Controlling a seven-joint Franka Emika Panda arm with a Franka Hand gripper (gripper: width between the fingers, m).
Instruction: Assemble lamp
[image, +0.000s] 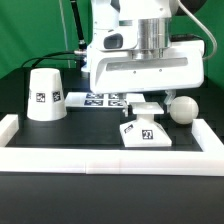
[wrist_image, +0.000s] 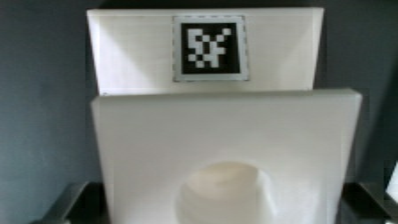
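Note:
I should keep the lamp base in my gripper and move it about 10 cm across, toward the nearer white side bar (image: 207, 136), before letting go, because black tabletop shows between the base and the bar.
The flat square base (image: 145, 133) rests on the black table near the front rail, with a tag on its front. It fills the wrist view (wrist_image: 222, 130), showing a tag at its far end and a round socket near the camera. My gripper (image: 145, 103) is down over it. The dark fingertips (wrist_image: 68, 205) hug both side edges with no visible gap, so the gripper is shut on the base. The truncated-cone shade (image: 45, 95) stands upright at the exterior view's left. The round-headed bulb (image: 182, 110) lies at the exterior view's right, clear of the gripper.
The marker board (image: 100, 100) lies flat behind the base, between the shade and the gripper. White border rails run along the front (image: 110, 162) and up both sides (image: 10, 128). The arm's white body looms over the middle of the table.

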